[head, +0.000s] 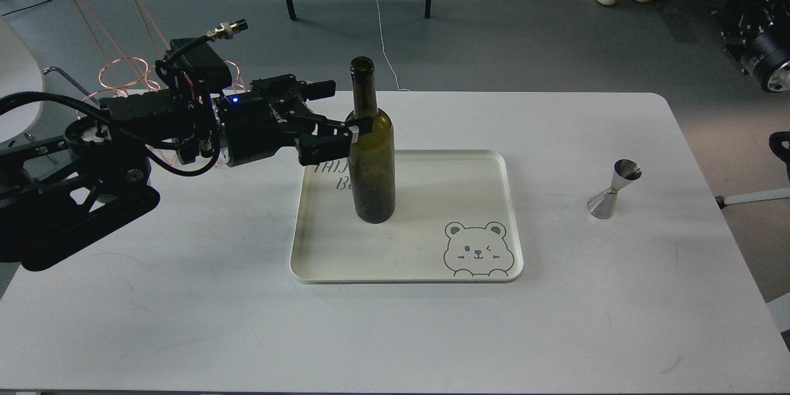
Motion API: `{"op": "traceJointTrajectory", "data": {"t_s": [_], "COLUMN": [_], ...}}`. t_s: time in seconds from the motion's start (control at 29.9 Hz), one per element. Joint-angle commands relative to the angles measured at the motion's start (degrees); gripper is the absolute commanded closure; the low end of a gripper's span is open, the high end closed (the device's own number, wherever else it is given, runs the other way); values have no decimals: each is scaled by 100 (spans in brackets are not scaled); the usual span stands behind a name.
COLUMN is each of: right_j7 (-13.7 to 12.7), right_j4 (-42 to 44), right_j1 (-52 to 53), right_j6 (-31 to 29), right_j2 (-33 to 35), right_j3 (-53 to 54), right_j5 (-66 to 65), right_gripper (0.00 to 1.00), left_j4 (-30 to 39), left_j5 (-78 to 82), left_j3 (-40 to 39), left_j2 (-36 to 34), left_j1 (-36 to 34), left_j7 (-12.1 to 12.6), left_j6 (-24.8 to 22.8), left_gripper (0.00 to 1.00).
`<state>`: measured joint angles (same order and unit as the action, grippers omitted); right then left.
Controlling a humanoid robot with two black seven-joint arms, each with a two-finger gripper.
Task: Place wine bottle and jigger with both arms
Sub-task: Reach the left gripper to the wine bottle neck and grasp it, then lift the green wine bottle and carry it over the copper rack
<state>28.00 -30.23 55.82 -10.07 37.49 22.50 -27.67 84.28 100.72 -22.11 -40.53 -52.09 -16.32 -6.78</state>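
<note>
My left gripper should take the wine bottle by its neck (363, 87). Then the wine bottle's base (374, 210) stays free to slot into the copper rack.
The dark olive-green wine bottle (371, 160) stands upright on the left part of a cream tray (481, 179). My left gripper (345, 110) is open at the bottle's shoulder, coming in from the left. Its near finger (355, 129) overlaps the front of the bottle's shoulder and its far finger (318, 87) is behind and left of the neck. The silver jigger (614, 189) stands on the white table at the right, apart from the tray. My right arm and its gripper are at the far back right, off the table.
A copper wire bottle rack (126, 68) stands at the table's back left, behind my left arm. The tray has a bear drawing (476, 249) at its front right corner. Black equipment (756, 43) sits off the table at the far right.
</note>
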Motion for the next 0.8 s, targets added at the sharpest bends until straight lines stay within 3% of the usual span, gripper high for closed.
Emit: {"op": "traceJointTrajectory", "data": {"t_s": [0.0, 0.3, 0.57, 0.77], "right_j7": [0, 0, 0, 0], "right_j4": [44, 79, 79, 79], "right_j1": [-1, -1, -1, -10], "right_j6": [-3, -3, 5, 5], "right_j2": [4, 13, -40, -40], "right_j3": [-8, -17, -8, -26], "right_j5": [-1, -1, -1, -1], "right_gripper": [3, 3, 3, 3], "left_j4": [-34, -280, -289, -280], "left_j5": [-8, -8, -43, -52], "left_j3": [5, -4, -4, -4], "left_j2": [211, 441, 406, 291], "left_j1": [-20, -143, -143, -143], "left_j7": [23, 199, 182, 190], "left_j6": [1, 19, 28, 414], "left_gripper": [3, 19, 64, 78]}}
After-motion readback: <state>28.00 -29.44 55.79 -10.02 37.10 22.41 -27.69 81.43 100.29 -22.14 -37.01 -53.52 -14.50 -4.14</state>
